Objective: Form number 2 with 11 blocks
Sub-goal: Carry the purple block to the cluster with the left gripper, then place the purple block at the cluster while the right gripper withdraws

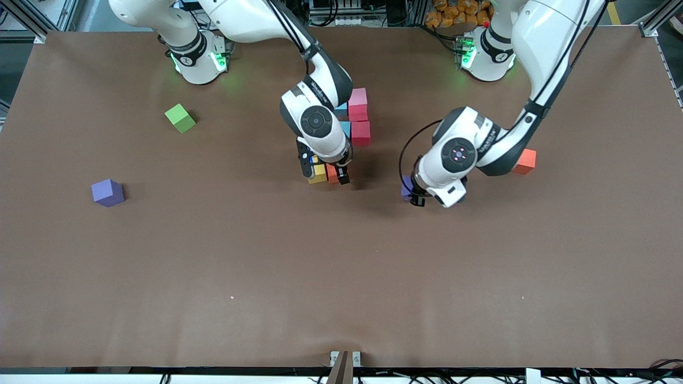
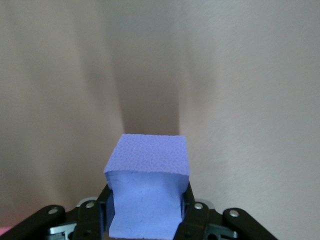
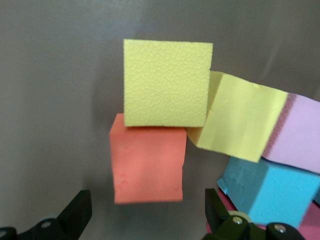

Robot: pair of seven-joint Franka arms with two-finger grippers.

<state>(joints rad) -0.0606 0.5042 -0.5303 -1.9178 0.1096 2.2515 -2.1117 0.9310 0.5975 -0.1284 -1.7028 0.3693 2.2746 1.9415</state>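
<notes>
My left gripper needs to bring the purple block [image 1: 406, 188] [image 2: 147, 200] about 15 cm across, to the spot beside the orange-red block in the cluster, and lower it about 3 cm first. The purple block hangs short, so it would miss if I opened now.
A cluster of blocks lies mid-table: pink [image 1: 357, 101], dark red [image 1: 361, 133], light blue [image 1: 344, 128], yellow [image 1: 318, 174] and orange-red [image 1: 332, 173]. My right gripper [image 1: 342, 178] hangs low at the cluster's front end, open. In the right wrist view the orange-red block [image 3: 147, 157] lies just ahead of my right gripper [image 3: 147, 212], touching neither finger, with two yellow blocks [image 3: 167, 82] past it. My left gripper [image 1: 415, 198] is shut on a purple block [image 1: 407, 188], low over bare table; the left wrist view shows that block [image 2: 147, 185] squeezed between the fingers [image 2: 187, 210].
A second purple block [image 1: 108, 192] and a green cube [image 1: 180, 118] lie toward the right arm's end. An orange block [image 1: 525, 161] sits beside the left arm's forearm. The brown table [image 1: 341, 277] stretches toward the front camera.
</notes>
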